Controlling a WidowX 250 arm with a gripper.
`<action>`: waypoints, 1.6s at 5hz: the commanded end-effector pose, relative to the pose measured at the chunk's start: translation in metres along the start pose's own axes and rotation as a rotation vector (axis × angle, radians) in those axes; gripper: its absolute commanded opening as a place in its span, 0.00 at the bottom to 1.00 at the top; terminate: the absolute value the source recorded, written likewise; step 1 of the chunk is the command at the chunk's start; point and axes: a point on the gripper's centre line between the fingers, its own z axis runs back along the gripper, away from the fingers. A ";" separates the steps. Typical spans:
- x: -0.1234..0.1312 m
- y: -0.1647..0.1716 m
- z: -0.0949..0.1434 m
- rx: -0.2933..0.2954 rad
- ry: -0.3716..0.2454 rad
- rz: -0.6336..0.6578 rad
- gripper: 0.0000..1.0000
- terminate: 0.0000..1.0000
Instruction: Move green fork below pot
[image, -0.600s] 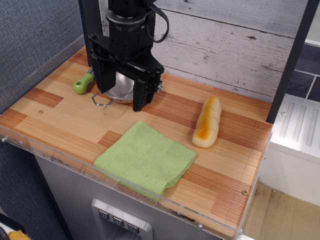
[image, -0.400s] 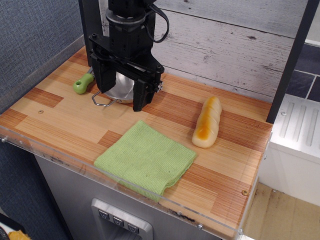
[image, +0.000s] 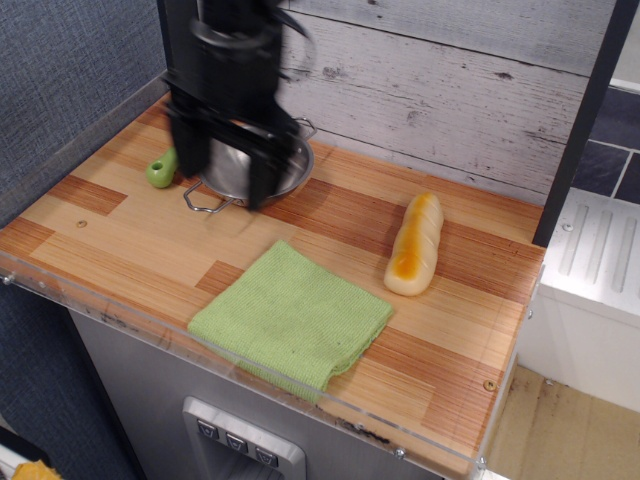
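The green spatula needs to move below the pot, so my gripper should grab the green spatula's light-green handle (image: 162, 170) next.
The green spatula (image: 159, 173) lies at the back left of the wooden counter, left of the pot; only the end of its light-green handle shows past my gripper. The pot (image: 288, 172) is a shallow shiny steel pan with a wire loop handle at its front left. My black gripper (image: 222, 182) is blurred with motion. It hangs open over the left part of the pot, its left finger just right of the spatula handle and its right finger over the pot's front rim. It holds nothing.
A green cloth (image: 291, 317) lies at the front middle of the counter (image: 120, 240). A yellow-white bread-like toy (image: 415, 244) lies to the right. A wooden wall stands behind, a dark post at the right, and a clear lip along the front edge.
My gripper has moved left toward the spatula, uncovering more of the pot's right side and hiding more of the spatula. The objects have not moved.
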 end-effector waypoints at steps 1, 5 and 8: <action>0.012 0.065 0.002 0.072 -0.026 0.064 1.00 0.00; 0.028 0.116 -0.042 0.035 -0.014 0.229 1.00 0.00; 0.044 0.109 -0.062 0.051 0.049 0.299 1.00 0.00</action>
